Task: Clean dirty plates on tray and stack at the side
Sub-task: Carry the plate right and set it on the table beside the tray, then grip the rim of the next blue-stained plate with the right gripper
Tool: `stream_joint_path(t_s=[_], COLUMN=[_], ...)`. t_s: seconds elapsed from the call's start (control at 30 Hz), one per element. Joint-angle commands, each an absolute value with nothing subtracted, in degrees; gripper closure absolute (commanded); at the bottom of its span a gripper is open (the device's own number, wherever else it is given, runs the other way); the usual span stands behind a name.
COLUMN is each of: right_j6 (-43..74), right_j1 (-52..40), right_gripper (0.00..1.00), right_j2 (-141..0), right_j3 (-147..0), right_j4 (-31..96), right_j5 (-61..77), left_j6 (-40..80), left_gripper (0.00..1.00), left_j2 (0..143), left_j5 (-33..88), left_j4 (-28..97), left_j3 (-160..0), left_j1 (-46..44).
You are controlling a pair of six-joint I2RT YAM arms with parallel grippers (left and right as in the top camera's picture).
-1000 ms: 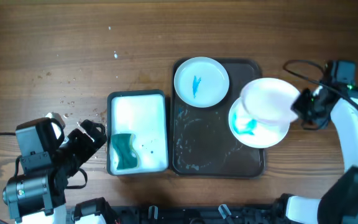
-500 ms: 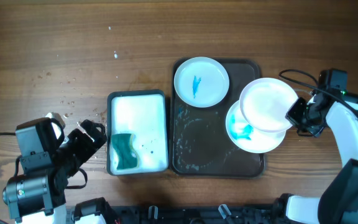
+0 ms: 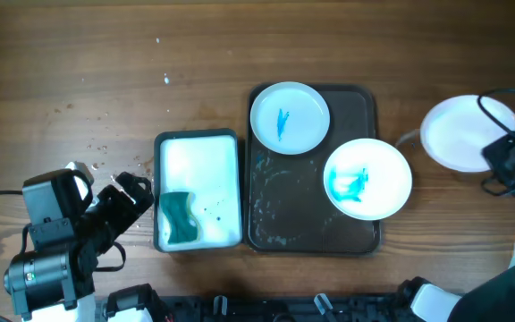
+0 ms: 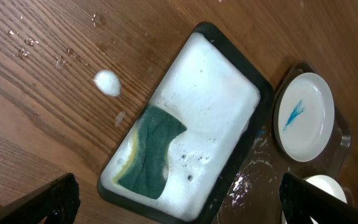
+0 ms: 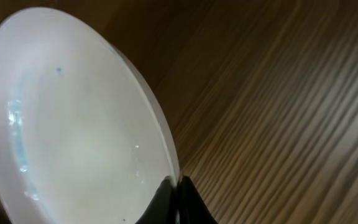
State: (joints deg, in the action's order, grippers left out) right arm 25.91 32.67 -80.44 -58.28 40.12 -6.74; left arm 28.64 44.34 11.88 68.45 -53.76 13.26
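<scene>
The green sponge's yellow side should stay free to clean plates, so my left gripper will next grip the sponge across the middle of its green side (image 3: 180, 217) (image 4: 151, 152).
The dark brown tray (image 3: 284, 219) holds two white plates: one at its far left with a small blue streak (image 3: 290, 117), one at its right with teal smears (image 3: 367, 178). The streaked plate also shows in the left wrist view (image 4: 303, 116). My right gripper (image 3: 499, 159) is shut on the rim of a third, clean white plate (image 3: 459, 134), held over the wood to the right of the tray. The right wrist view shows this plate (image 5: 73, 124) pinched between my fingers (image 5: 178, 186). My left gripper (image 3: 123, 192) is open and empty, left of the white tray; its fingertips frame the left wrist view (image 4: 176, 199).
A white tray with a dark teal rim (image 3: 198, 143), full of soapy foam, holds a green sponge (image 3: 179, 217) left of the dark tray. Foam blobs and water drops (image 4: 107, 83) lie on the wood to its left. A cable (image 3: 499, 98) loops near the right arm.
My right gripper has carried the clean plate from above the smeared plate rightwards, off the tray, over the wood. The smeared plate is now fully uncovered. The left arm has not moved.
</scene>
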Motion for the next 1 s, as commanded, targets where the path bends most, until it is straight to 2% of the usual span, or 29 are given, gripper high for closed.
stream_joint_path(t_s=[0.0, 0.2, 0.3, 0.33, 0.47, 0.5, 0.57, 0.67, 0.77, 0.83, 0.97], right_j6=[25.19, 23.97, 23.92, 23.81, 26.06, 27.16, 26.81, 21.76, 16.08, 13.74, 10.48], right_j1=[32.16, 26.98, 23.09, 21.8, 17.76, 17.52, 17.17, 15.94, 12.21, 8.75, 0.3], right_gripper=[0.96, 0.96, 0.96, 0.92, 0.45, 0.43, 0.42, 0.42, 0.5, 0.55, 0.55], right_j2=[-84.77, -93.32, -92.88, -92.2, -85.8, -83.66, -78.52, -69.12, -60.88, -56.99, -52.36], right_j3=[-59.07, -57.3, -57.41, -57.43, -57.8, -58.33, -59.51, -60.07, -60.05, -60.03, -59.42], right_j4=[39.42, 40.71, 42.89, 43.51, 47.42, 48.95, 50.89, 51.27, 53.01, 54.96, 58.43], right_j5=[-6.96, -5.52, -5.34, -5.58, -6.02, -5.34, 0.64, 19.88, 31.88, 32.6, 32.38], left_j6=[29.19, 29.19, 29.19, 29.19, 29.19, 29.19, 29.19, 29.19, 29.19, 29.26, 29.23], left_gripper=[0.0, 0.0, 0.0, 0.0, 0.0, 0.0, 0.0, 0.0, 0.0, 0.0, 0.0], left_j2=[44.36, 44.36, 44.36, 44.36, 44.36, 44.36, 44.36, 44.36, 44.36, 44.36, 44.36], left_j5=[12.56, 12.58, 12.56, 12.56, 12.56, 12.56, 12.56, 12.56, 12.56, 12.6, 14.74], left_j4=[68.38, 68.38, 68.38, 68.38, 68.38, 68.38, 68.38, 68.38, 68.38, 67.81, 61.1], left_j3=[-54.76, -54.76, -54.76, -54.76, -54.76, -54.76, -54.76, -54.76, -54.76, -54.76, -54.76], left_j1=[13.74, 13.74, 13.74, 13.74, 13.74, 13.74, 13.74, 13.74, 13.74, 13.74, 13.74])
